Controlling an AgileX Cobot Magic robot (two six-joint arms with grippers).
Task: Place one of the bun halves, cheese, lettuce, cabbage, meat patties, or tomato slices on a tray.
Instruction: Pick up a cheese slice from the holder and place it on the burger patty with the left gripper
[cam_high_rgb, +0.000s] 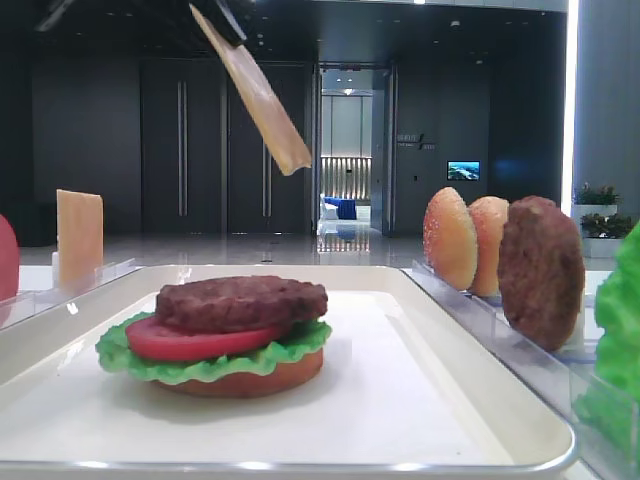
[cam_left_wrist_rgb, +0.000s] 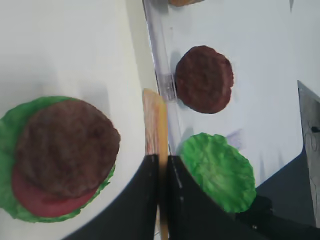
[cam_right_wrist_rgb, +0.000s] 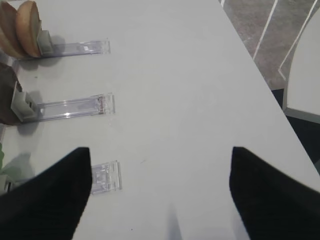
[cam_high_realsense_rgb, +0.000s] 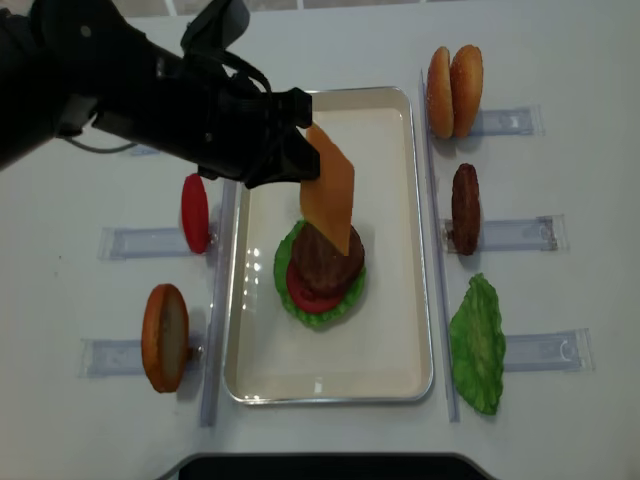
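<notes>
The cheese slice (cam_high_realsense_rgb: 327, 190) stands edge-on well above the top meat patty (cam_high_realsense_rgb: 323, 266), so I need to lower my left gripper about 7 cm before opening it to lay the cheese slice across the top meat patty.
My left gripper (cam_high_realsense_rgb: 296, 128) is shut on a thin orange-tan cheese (cam_high_realsense_rgb: 330, 190) slice, which hangs tilted in the air over the cream-white tray (cam_high_realsense_rgb: 420, 250). In the left wrist view the cheese (cam_left_wrist_rgb: 156, 120) shows edge-on, pinched between the black fingers (cam_left_wrist_rgb: 145, 195). Below it on the tray sits a stack: brown bottom bun, lettuce, tomato slice, and a meat patty (cam_high_realsense_rgb: 325, 255) on top. My right gripper (cam_right_wrist_rgb: 160, 150) is open over bare white table, with nothing between its fingers.
Right of the tray, clear racks hold two bun halves (cam_high_realsense_rgb: 455, 90), a patty (cam_high_realsense_rgb: 465, 208) and a lettuce leaf (cam_high_realsense_rgb: 478, 345). On the left stand a tomato slice (cam_high_realsense_rgb: 195, 213), a bun half (cam_high_realsense_rgb: 165, 337) and another cheese slice (cam_high_rgb: 80, 235).
</notes>
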